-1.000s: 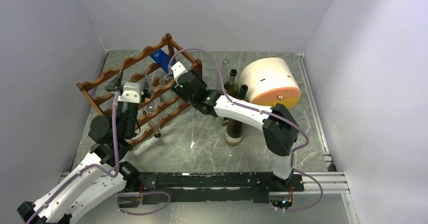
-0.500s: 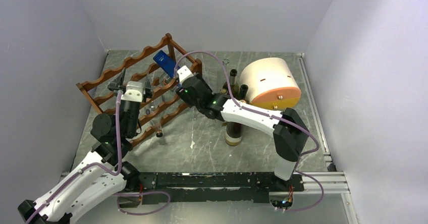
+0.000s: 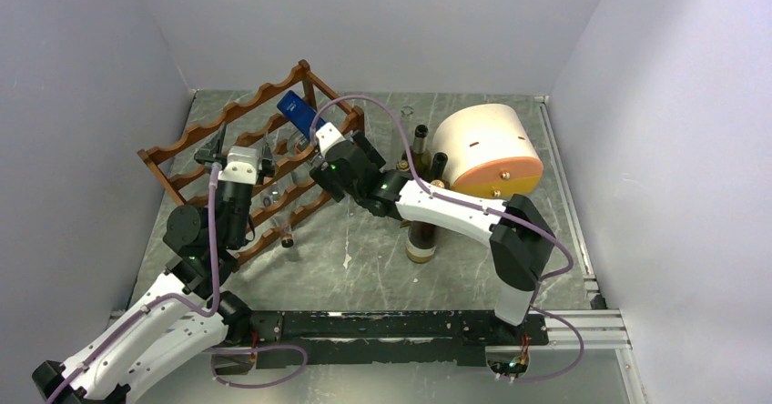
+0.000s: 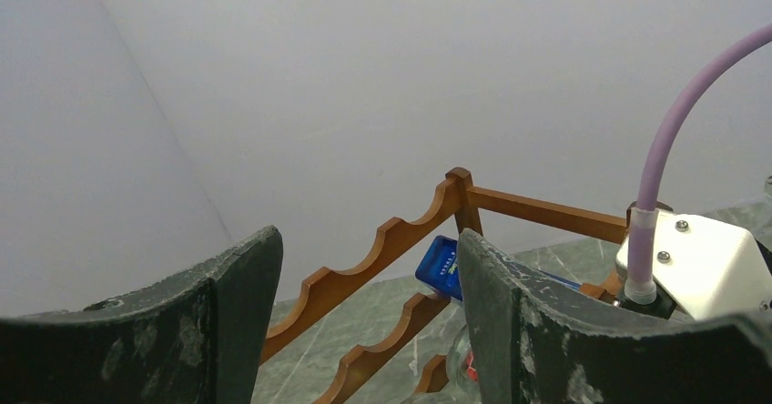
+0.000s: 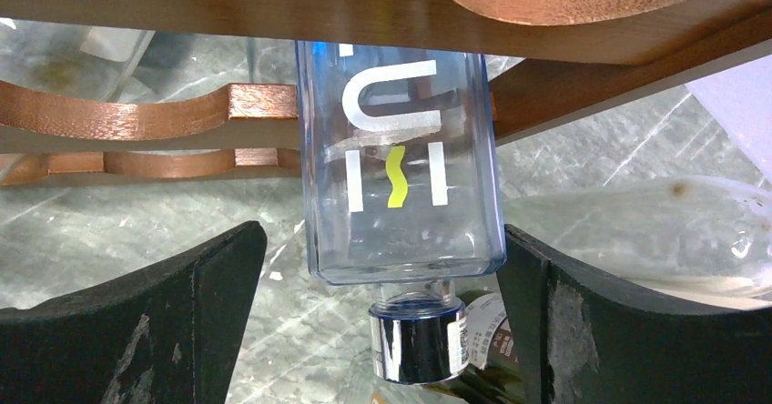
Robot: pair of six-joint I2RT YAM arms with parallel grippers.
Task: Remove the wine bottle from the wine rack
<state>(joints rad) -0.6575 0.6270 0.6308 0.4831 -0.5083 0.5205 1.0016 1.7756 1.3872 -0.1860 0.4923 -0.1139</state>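
The right gripper isn't ready to close on the bottle yet and has to reach farther, as its fingers barely pass the bottle's shoulder [image 5: 407, 251] in the right wrist view.
The wine rack [image 3: 238, 113] is reddish-brown wood with wavy rails and stands at the back left. A square blue-tinted wine bottle [image 3: 296, 110] lies in its top tier at the right end. In the right wrist view the wine bottle [image 5: 398, 167] has white lettering, and its silver cap points to the bottom of the picture. My right gripper [image 5: 382, 331] is open, one finger on each side of the bottle's shoulder and cap. The left finger stands clear and the right finger [image 5: 583, 322] is close to the glass. My left gripper [image 3: 242, 142] hangs open at the rack's front, holding nothing. The left wrist view shows the rack [image 4: 382, 249] and the bottle's blue base [image 4: 439, 266].
A cream-and-orange drum-shaped box [image 3: 487, 149] lies at the back right. Dark bottles [image 3: 421, 231] stand beside it, under my right forearm. A clear bottle [image 3: 284, 233] pokes out of a lower rack tier, and another clear bottle [image 5: 674, 231] stands to the right. Walls enclose the table.
My right gripper has opened off the bottle and the right arm has shifted slightly. The bottle's blue base sits a little further forward in the rack. The left arm has barely moved.
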